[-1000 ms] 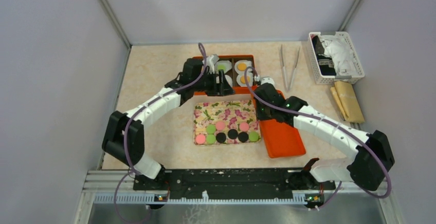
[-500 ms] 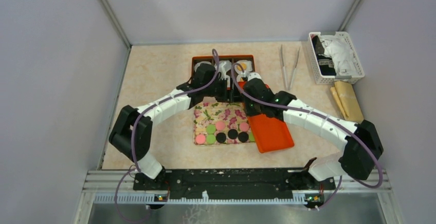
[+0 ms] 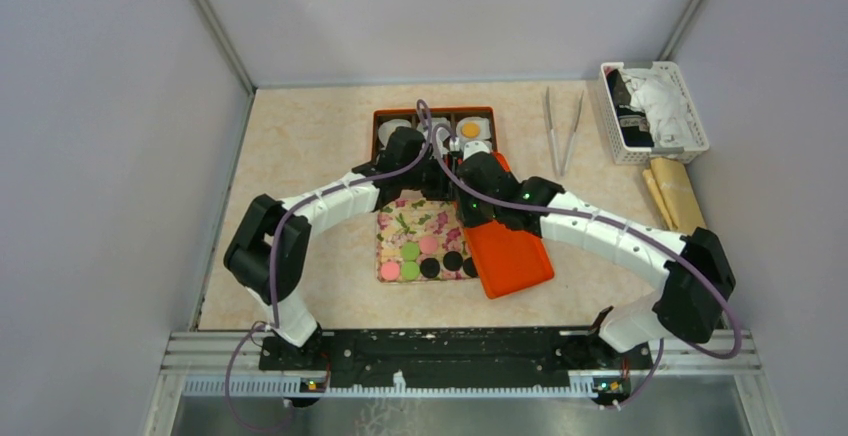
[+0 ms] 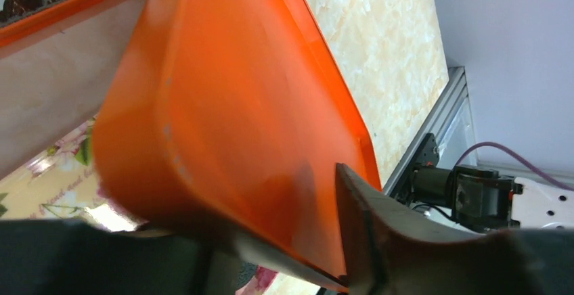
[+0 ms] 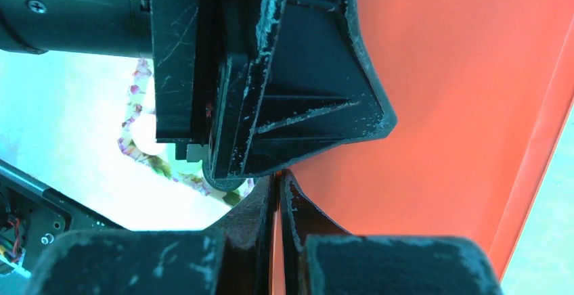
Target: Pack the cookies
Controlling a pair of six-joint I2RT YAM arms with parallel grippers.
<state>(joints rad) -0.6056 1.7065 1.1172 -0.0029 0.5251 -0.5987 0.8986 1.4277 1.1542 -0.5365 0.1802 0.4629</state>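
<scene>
The orange lid would stay in my right gripper if I lifted my left gripper now, because my left gripper's fingers are open around the orange lid's rim.
Several cookies [image 3: 428,256], green, pink and black discs, lie in rows on the floral tray [image 3: 420,218]. My right gripper [image 3: 468,196] is shut on the rim of an orange lid [image 3: 515,251]. The lid hangs tilted over the tray's right edge and hides some of the cookies. In the right wrist view a thin orange edge sits pinched in the right gripper [image 5: 279,176]. My left gripper [image 4: 271,207] has its jaws apart, one finger on each side of the lid [image 4: 230,105] at its end. The orange compartment box [image 3: 385,116] stands behind the tray.
White cups [image 3: 470,130] sit in the box compartments. Metal tongs [image 3: 563,131] lie at the back right. A white basket [image 3: 655,111] stands in the far right corner, with a tan bundle [image 3: 680,196] in front of it.
My right gripper has carried the orange lid leftward, over the tray's right side. The left gripper has moved right to the lid's end, and its jaws have narrowed a little.
</scene>
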